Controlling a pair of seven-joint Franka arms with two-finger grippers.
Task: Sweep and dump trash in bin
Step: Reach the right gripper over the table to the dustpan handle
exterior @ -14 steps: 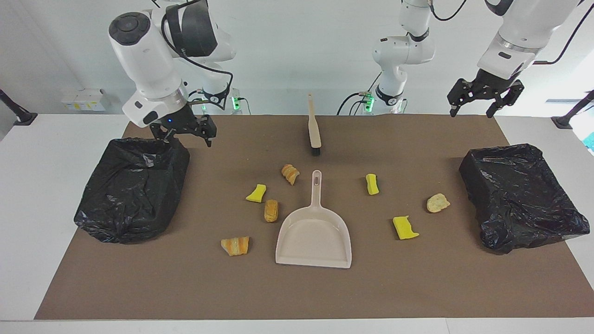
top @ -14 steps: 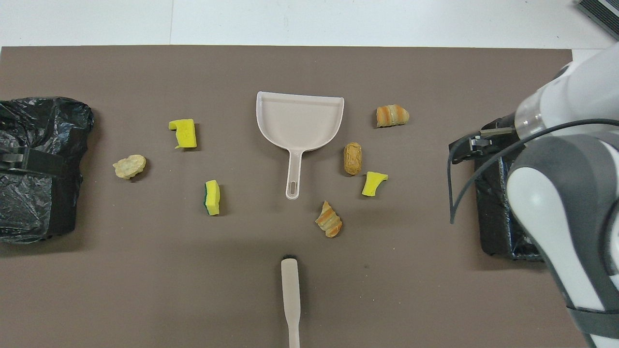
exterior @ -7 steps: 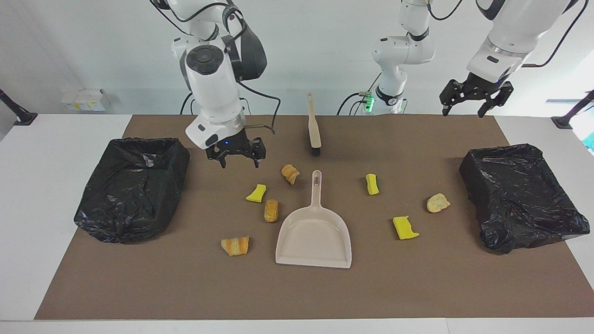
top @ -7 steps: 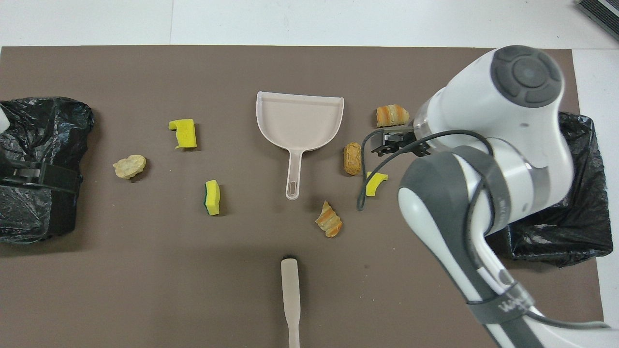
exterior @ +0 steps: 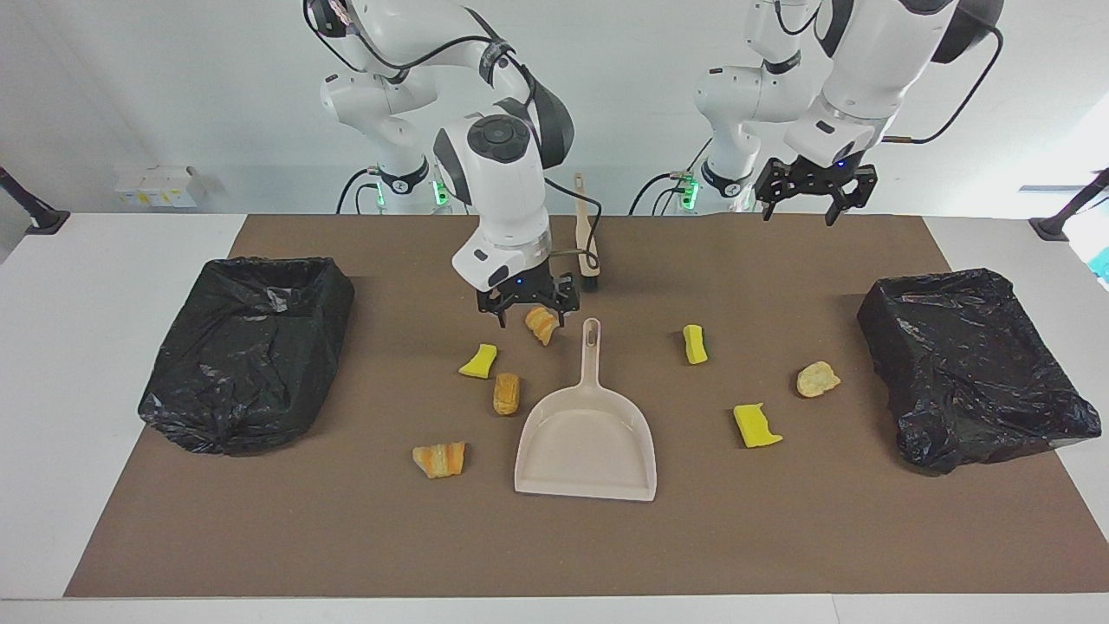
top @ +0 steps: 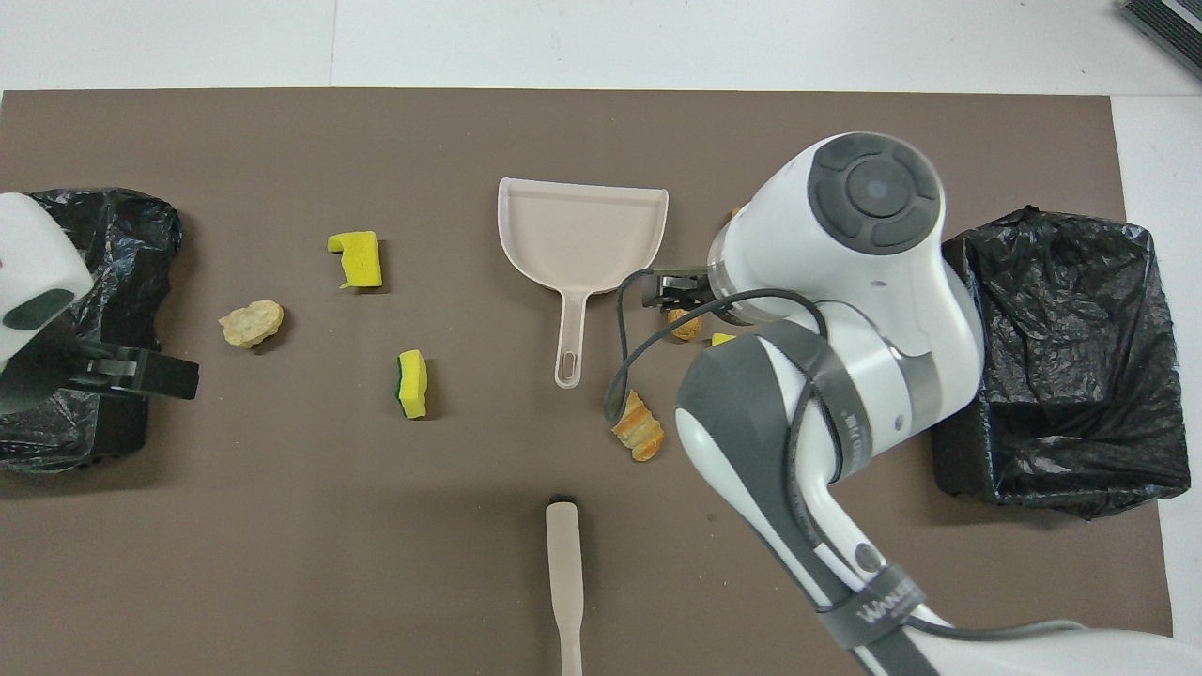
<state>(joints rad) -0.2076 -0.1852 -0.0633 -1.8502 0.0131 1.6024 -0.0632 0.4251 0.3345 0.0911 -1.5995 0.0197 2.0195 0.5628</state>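
I will grab the dustpan by its narrow handle [top: 571,338] next with my right gripper. The dustpan's scoop is far wider than my right gripper's open fingers.
A beige dustpan [exterior: 586,438] [top: 582,230] lies mid-mat, handle toward the robots. The brush [exterior: 587,251] [top: 563,563] lies nearer the robots, partly hidden by the right arm. Trash is scattered around the pan: yellow sponge scraps [exterior: 478,361] [exterior: 755,425] [top: 357,258], a yellow-green scrap [exterior: 694,344] [top: 411,383], bread pieces [exterior: 541,325] [exterior: 506,393] [exterior: 440,458] [top: 639,427] and a pale chunk [exterior: 817,379] [top: 251,323]. My right gripper [exterior: 531,316] [top: 671,289] hangs open, holding nothing, well above the mat by the bread piece beside the pan. My left gripper [exterior: 801,215] [top: 150,371] is open, raised by the inner edge of the bin at its end.
Two bins lined with black bags stand on the brown mat, one at the right arm's end [exterior: 251,347] [top: 1061,376] and one at the left arm's end [exterior: 970,364] [top: 84,225]. The right arm hides some trash in the overhead view.
My right gripper swung from over the bin at its end to the trash beside the dustpan handle and came lower. My left gripper shifted toward the table's middle. Nothing on the mat moved.
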